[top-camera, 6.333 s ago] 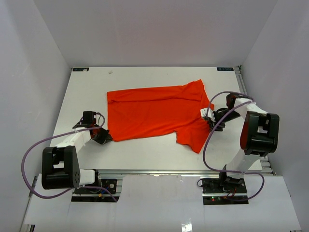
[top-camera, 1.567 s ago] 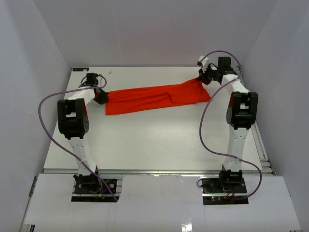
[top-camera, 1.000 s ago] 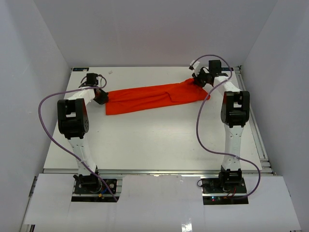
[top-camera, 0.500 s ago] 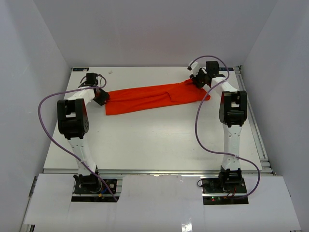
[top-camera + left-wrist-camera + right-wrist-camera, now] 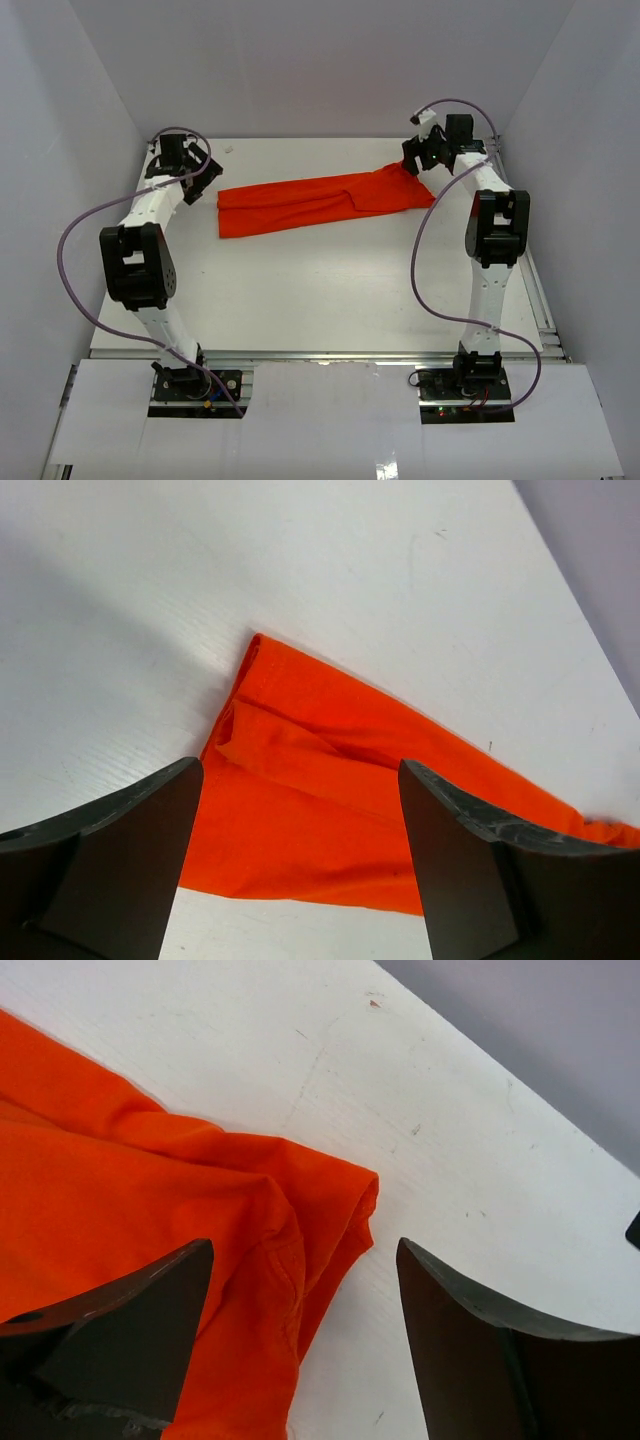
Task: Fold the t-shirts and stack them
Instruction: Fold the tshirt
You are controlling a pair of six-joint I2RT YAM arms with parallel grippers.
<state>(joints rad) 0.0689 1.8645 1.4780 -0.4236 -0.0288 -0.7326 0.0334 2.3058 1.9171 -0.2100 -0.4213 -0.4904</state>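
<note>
My right gripper grabs the orange-red t-shirt point(image 5: 320, 200) by the bunched sleeve edge point(image 5: 406, 173) at the t-shirt's end next. It then folds that end inward over the t-shirt.
The orange-red t-shirt point(image 5: 320, 200) lies on the white table point(image 5: 300, 290) near the back, folded lengthwise into a long narrow strip running left to right. My left gripper point(image 5: 198, 172) hovers open just off the strip's left end. In the left wrist view its dark fingers point(image 5: 110, 860) stand wide apart, with the shirt's end point(image 5: 330, 800) on the table below them and nothing held. My right gripper point(image 5: 413, 160) is open above the strip's right end. In the right wrist view the bunched sleeve edge point(image 5: 290, 1220) lies beneath the spread fingers point(image 5: 500, 1350).
Grey enclosure walls point(image 5: 330, 70) stand close behind the table's back edge, near both grippers. Purple cables point(image 5: 425, 270) loop from both arms over the table. A metal rail point(image 5: 540, 300) runs along the right edge.
Both grippers were shut on the shirt's ends and have opened, letting the cloth go. The left gripper has drawn back up and to the left; the right one has lifted slightly.
</note>
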